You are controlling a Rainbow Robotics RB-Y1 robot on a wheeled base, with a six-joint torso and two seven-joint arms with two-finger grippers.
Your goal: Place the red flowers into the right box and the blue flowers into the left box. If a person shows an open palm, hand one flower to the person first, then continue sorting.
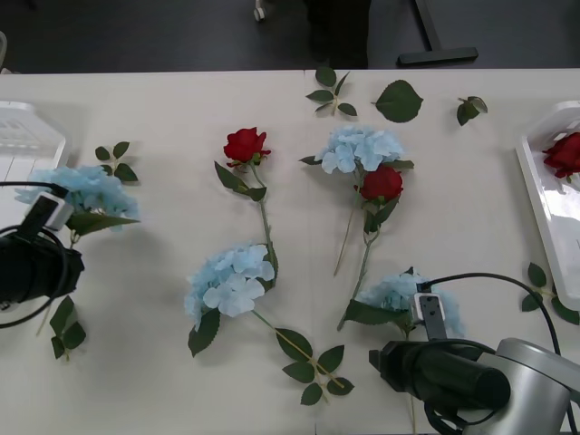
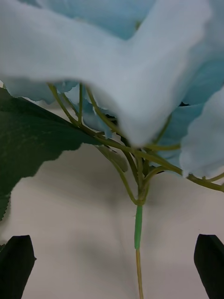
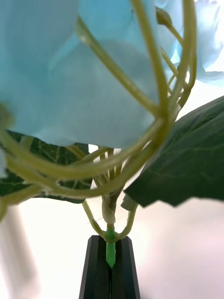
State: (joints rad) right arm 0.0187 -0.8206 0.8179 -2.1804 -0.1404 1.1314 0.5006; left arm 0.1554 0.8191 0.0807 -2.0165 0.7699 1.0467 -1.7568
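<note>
The thin blue petals spread wider than the fingers' reach. So my right gripper picks up the blue flower by its bare stem (image 1: 412,403) (image 2: 138,231) next.
My left gripper (image 3: 110,240) is shut on the green stem of a blue flower (image 1: 86,192) at the table's left side, its head over the left box's right edge. My right gripper (image 2: 113,238) is open around the stem (image 2: 138,229) of another blue flower (image 1: 408,297) near the front right; the fingertips (image 2: 18,247) stand apart from the stem. Two more blue flowers (image 1: 231,276) (image 1: 362,147) and two red flowers (image 1: 245,145) (image 1: 381,184) lie mid-table. One red flower (image 1: 566,154) lies in the right box (image 1: 544,204).
Loose green leaf sprigs (image 1: 65,326) lie at the far edge (image 1: 399,100) (image 1: 328,91), near the right box (image 1: 535,290) and by the left arm. The stems of the middle flowers cross the centre of the table. Dark floor lies beyond the far edge.
</note>
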